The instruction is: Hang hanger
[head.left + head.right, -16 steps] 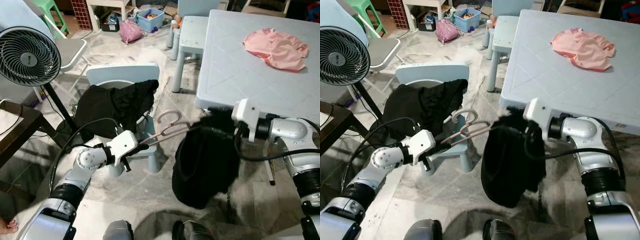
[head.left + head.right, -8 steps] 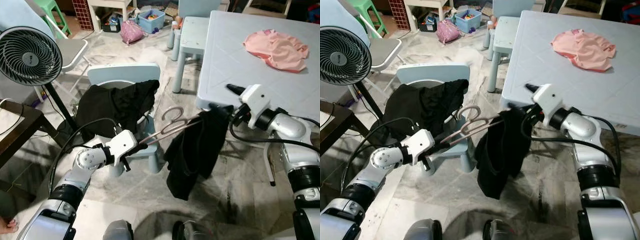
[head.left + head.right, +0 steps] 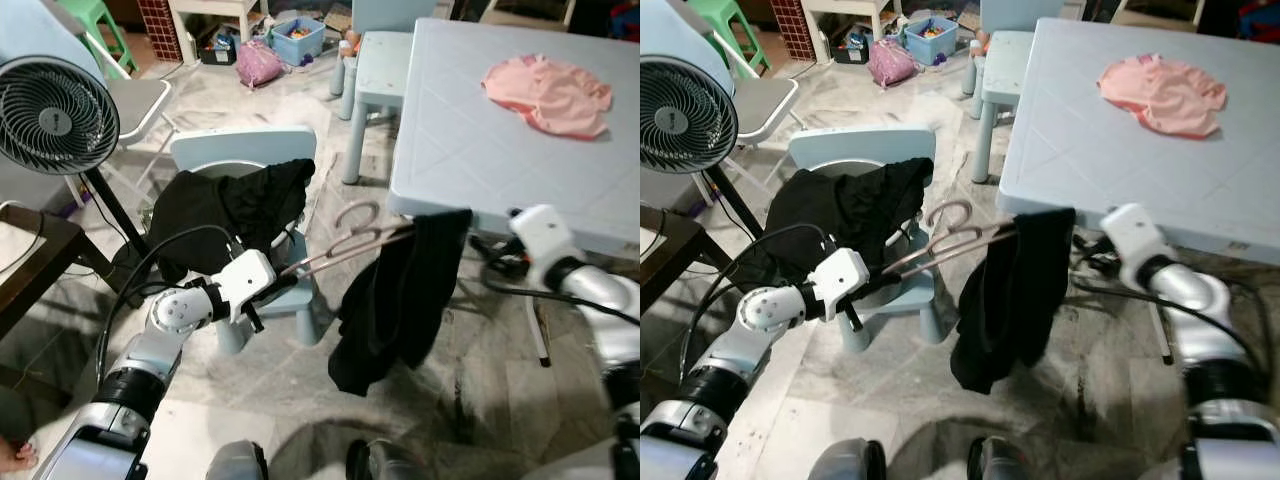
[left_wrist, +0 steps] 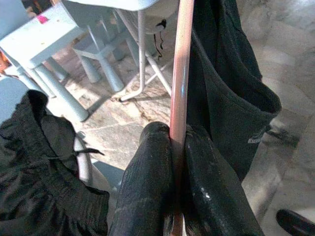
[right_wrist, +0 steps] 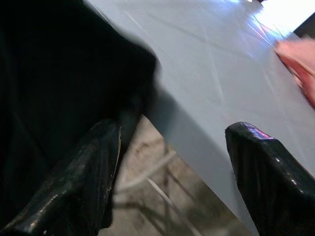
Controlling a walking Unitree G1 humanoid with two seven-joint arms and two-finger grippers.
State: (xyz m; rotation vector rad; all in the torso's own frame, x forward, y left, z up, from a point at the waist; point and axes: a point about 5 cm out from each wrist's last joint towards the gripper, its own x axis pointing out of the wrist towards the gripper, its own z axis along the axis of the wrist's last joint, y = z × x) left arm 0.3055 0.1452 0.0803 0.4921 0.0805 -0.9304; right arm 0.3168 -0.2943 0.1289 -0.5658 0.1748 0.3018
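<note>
The black garment's top corner (image 3: pixel 463 218) (image 5: pixel 142 61) sticks out past the hanger's end while the rest hangs slack, so my right gripper should pinch it there next.
A rose-coloured metal hanger (image 3: pixel 345 243) sticks out level from my left gripper (image 3: pixel 283 277), which is shut on the end of its bar (image 4: pixel 179 73). Its hook points up. A black garment (image 3: pixel 395 300) is draped over the far end of the hanger and hangs down in front of the table edge. My right gripper (image 3: pixel 492 256) is to the right of the garment, just below the table edge and apart from the cloth. In the right wrist view its fingers (image 5: pixel 88 182) stand wide open beside the black cloth (image 5: pixel 59 98).
The light-blue table (image 3: pixel 480 150) fills the right side, with a pink cloth (image 3: pixel 548 95) on it. A small blue chair (image 3: pixel 245 150) draped with black clothes (image 3: pixel 235 205) stands behind the hanger. A fan (image 3: pixel 55 115), a dark side table (image 3: pixel 20 260) and a blue stool (image 3: pixel 385 70) stand around.
My right gripper has let go of the black garment and drawn back to the right, below the table edge. The garment now hangs from the hanger alone. My left gripper still holds the hanger.
</note>
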